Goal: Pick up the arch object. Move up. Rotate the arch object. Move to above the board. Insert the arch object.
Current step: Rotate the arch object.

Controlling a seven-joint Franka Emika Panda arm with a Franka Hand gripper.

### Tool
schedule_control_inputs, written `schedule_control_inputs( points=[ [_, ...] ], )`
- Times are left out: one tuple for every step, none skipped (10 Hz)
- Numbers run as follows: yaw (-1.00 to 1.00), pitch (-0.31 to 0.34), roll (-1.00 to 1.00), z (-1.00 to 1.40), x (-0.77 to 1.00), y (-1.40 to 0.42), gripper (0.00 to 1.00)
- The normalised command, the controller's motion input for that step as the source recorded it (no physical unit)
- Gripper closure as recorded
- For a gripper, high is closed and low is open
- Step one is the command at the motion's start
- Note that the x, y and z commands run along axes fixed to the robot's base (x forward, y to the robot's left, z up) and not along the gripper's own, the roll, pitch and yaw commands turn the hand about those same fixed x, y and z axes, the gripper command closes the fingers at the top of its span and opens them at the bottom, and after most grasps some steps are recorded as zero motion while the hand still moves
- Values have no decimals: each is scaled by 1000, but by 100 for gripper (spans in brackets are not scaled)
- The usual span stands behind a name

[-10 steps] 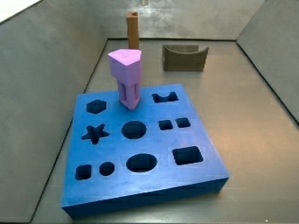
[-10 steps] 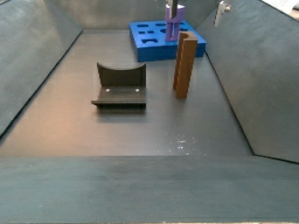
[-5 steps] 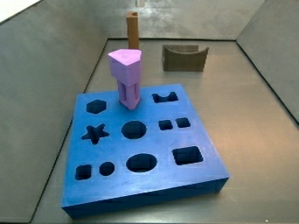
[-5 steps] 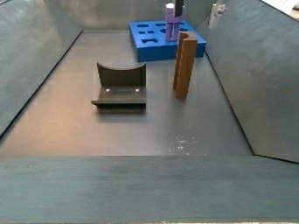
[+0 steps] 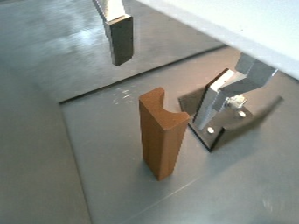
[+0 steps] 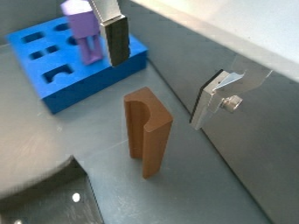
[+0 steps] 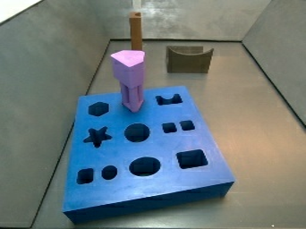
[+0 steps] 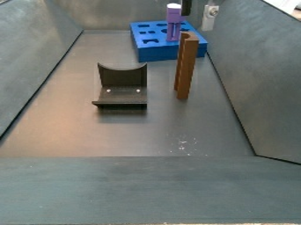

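My gripper should next grab the arch object by its notched top end, so that I can then rotate the arch object and put it into the board (image 7: 153, 199).
The arch object (image 5: 163, 133) is a tall orange-brown prism standing upright on the grey floor; it shows in both wrist views (image 6: 149, 133) and both side views (image 7: 135, 29) (image 8: 186, 68). My gripper (image 5: 166, 98) hangs above it, open and empty, with its two fingers set wide apart on either side of the piece and clear of it, as a wrist view (image 6: 159, 92) also shows. In a side view the gripper (image 8: 212, 12) is a small shape high beside the wall. The blue board (image 7: 153, 199) lies apart from the arch object (image 8: 160, 54) (image 6: 68, 85).
A purple peg (image 7: 129, 80) stands upright in the board (image 8: 174, 21) (image 6: 82, 31). A squat dark olive notched block (image 7: 188, 58) rests on the floor near the arch object (image 8: 120, 86). Grey walls close in the floor on all sides.
In a side view the gripper has turned in place above the arch object, its two fingers now showing closer together. The arch object, board, peg and block have not moved.
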Motion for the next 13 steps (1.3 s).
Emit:
schedule_control_inputs(
  points=[
    [-1000, 38, -55, -26, 31, 12, 0],
    [-951, 43, -61, -26, 31, 12, 0],
    [-530, 42, -61, -24, 32, 13, 0],
    [-367, 41, -61, -23, 33, 13, 0],
    [-189, 40, -61, -1000, 0, 0, 0],
    [-123, 32, -60, -1000, 8, 1, 0],
    [-68, -4, -58, -1000, 28, 3, 0],
    [-52, -22, -58, -969, 22, 4, 0],
    [-43, -42, -58, -756, 11, 5, 0],
    [-41, -48, -58, -648, 7, 5, 0],
    [-37, -55, -60, -377, 8, 7, 0],
    [-35, -56, -60, -273, 12, 7, 0],
    [-33, -52, -62, 0, 0, 0, 100]
  ],
)
